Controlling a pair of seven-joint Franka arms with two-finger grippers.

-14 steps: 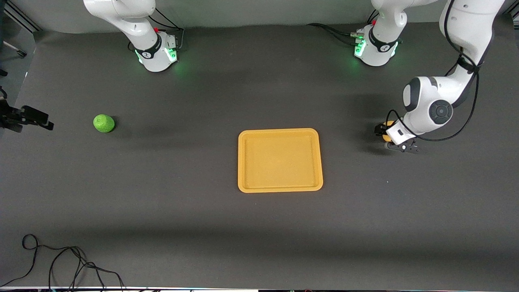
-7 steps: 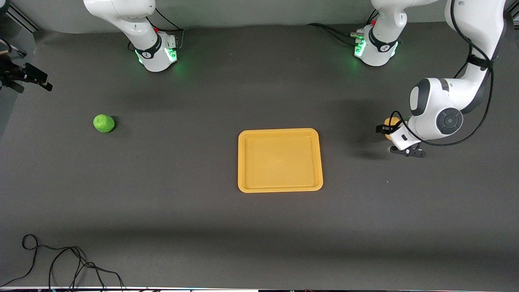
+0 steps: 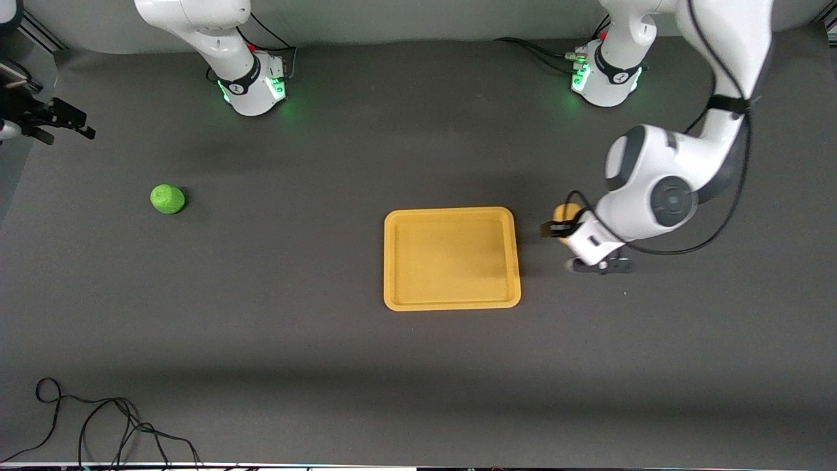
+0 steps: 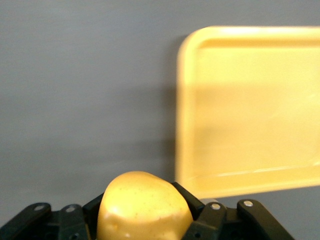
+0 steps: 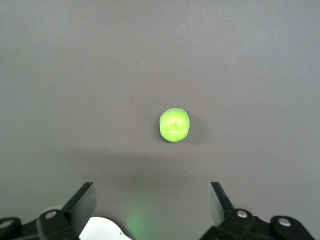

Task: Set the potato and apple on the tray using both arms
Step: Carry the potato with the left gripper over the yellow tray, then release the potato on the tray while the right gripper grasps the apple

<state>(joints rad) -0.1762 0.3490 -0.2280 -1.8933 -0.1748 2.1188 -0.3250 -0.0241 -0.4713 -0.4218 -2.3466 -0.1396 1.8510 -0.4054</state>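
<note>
Next, my right gripper grips the apple by its round sides. Then it places the green apple [image 3: 167, 199] on the yellow-orange tray.
My left gripper [image 3: 563, 226] is shut on the yellow-orange potato [image 3: 566, 212] and holds it above the dark table, just beside the tray's edge at the left arm's end. In the left wrist view the potato [image 4: 144, 205] fills the gripper [image 4: 145, 222], with the tray [image 4: 186, 125] close ahead. The flat yellow-orange tray [image 3: 451, 212] lies mid-table with nothing on it. The green apple [image 3: 167, 199] sits on the table toward the right arm's end. My right gripper [image 3: 65, 121] is open at that end of the table, high above it. In the right wrist view the apple [image 5: 174, 125] lies ahead of the gripper [image 5: 152, 192].
Both arm bases [image 3: 252, 88] [image 3: 605, 78] stand at the table's robot side with green lights on. A black cable [image 3: 98, 418] lies coiled at the table's corner nearest the front camera, at the right arm's end.
My left gripper has carried the potato toward the tray, up to its edge. My right gripper has shifted toward the robots' side at the table's end and stays open.
</note>
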